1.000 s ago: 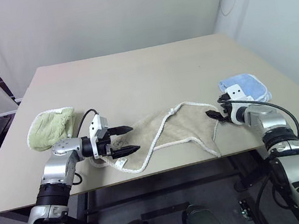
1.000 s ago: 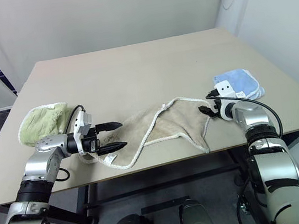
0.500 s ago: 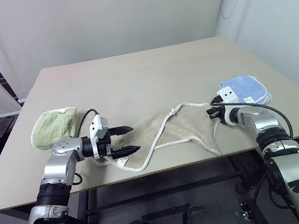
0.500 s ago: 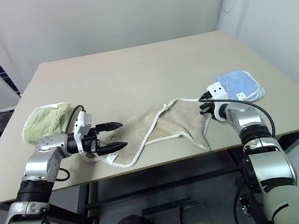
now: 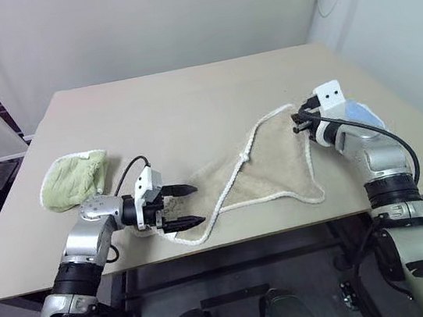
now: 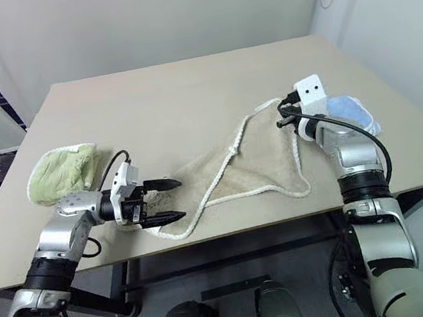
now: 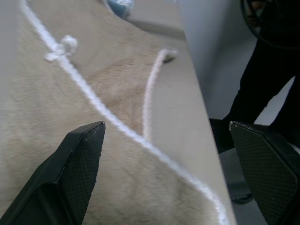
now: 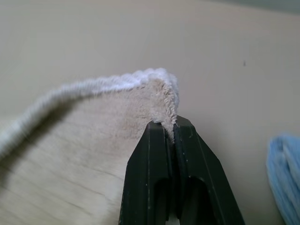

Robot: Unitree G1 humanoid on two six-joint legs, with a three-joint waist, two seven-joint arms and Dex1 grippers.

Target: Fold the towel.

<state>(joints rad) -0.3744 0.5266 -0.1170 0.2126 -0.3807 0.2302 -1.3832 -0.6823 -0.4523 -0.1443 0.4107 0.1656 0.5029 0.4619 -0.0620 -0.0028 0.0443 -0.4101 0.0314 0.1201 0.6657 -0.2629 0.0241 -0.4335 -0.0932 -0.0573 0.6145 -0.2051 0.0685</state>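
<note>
The beige towel lies crumpled and slack (image 5: 222, 180) on the tabletop. My left gripper should fold the towel next, grabbing it by its white corded edge (image 5: 194, 242).
The beige towel (image 5: 271, 162) with its white corded edge lies crumpled near the table's front edge. Its right corner is lifted off the table, pinched in my shut right gripper (image 5: 296, 123); the right wrist view shows the black fingers (image 8: 159, 154) closed on that corner (image 8: 161, 89). My left gripper (image 5: 188, 205) stands open at the towel's left end, just above the cloth, nothing between its fingers. In the left wrist view, the fingers (image 7: 70, 168) are wide apart over the towel (image 7: 70, 108), nothing between them.
A light green bundled towel (image 5: 75, 179) lies at the table's left. A light blue folded towel (image 5: 363, 113) sits behind my right wrist near the right edge. The tan table (image 5: 181, 107) stretches bare toward the back wall. The front edge runs just below the towel.
My right gripper shut on the towel's right corner and rose, pulling it up and back. The left gripper stayed open and shifted slightly to the right.
</note>
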